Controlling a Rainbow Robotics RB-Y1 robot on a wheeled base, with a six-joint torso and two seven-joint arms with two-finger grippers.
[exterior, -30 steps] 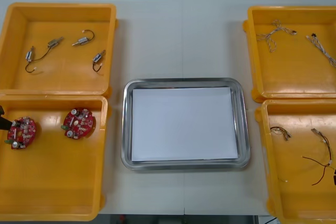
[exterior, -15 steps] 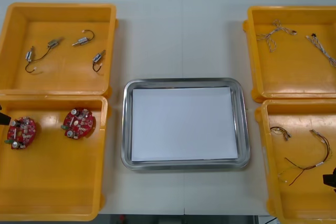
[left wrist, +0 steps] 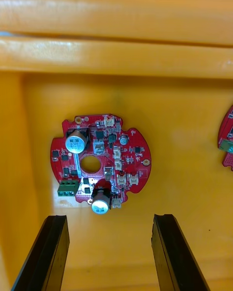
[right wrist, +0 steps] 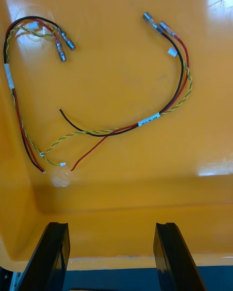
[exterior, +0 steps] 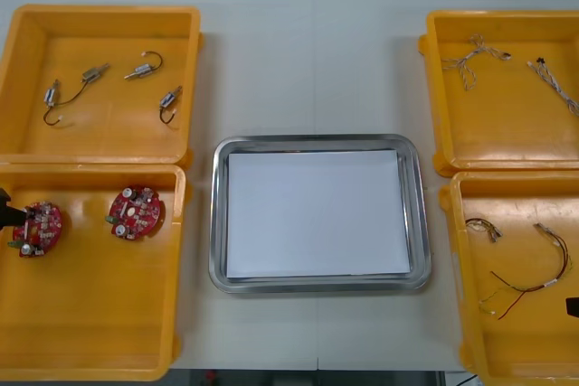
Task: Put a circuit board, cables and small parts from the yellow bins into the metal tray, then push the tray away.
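Note:
The round red circuit board (exterior: 41, 226) is lying flat in the bin. My left gripper should grab its green terminal block (exterior: 16, 244) next, as it stands up and has flat sides.
Two round red circuit boards (exterior: 36, 228) (exterior: 136, 212) lie in the near-left yellow bin (exterior: 90, 323). My left gripper (exterior: 7, 214) is at that bin's left edge beside the outer board. In the left wrist view it (left wrist: 109, 218) is open, with the board (left wrist: 99, 158) flat on the bin floor just beyond the fingertips. My right gripper (exterior: 573, 306) is at the outer edge of the near-right bin (exterior: 507, 350). Its wrist view shows it (right wrist: 111, 225) open with nothing in it, short of a loose red, black and yellow cable (right wrist: 145, 121). A second such cable (right wrist: 19, 77) lies beside it.
The metal tray (exterior: 218, 214), white inside, sits between the bins. The far-left bin (exterior: 27, 133) holds several small metal parts (exterior: 95, 72). The far-right bin (exterior: 488, 142) holds pale twisted cables (exterior: 466, 62) (exterior: 554, 80). High bin walls stand around both grippers.
The right gripper has opened and let go of the cable, which now lies spread on the bin floor nearer the tray. The gripper has drawn back to the bin's outer edge. The left gripper barely shifted.

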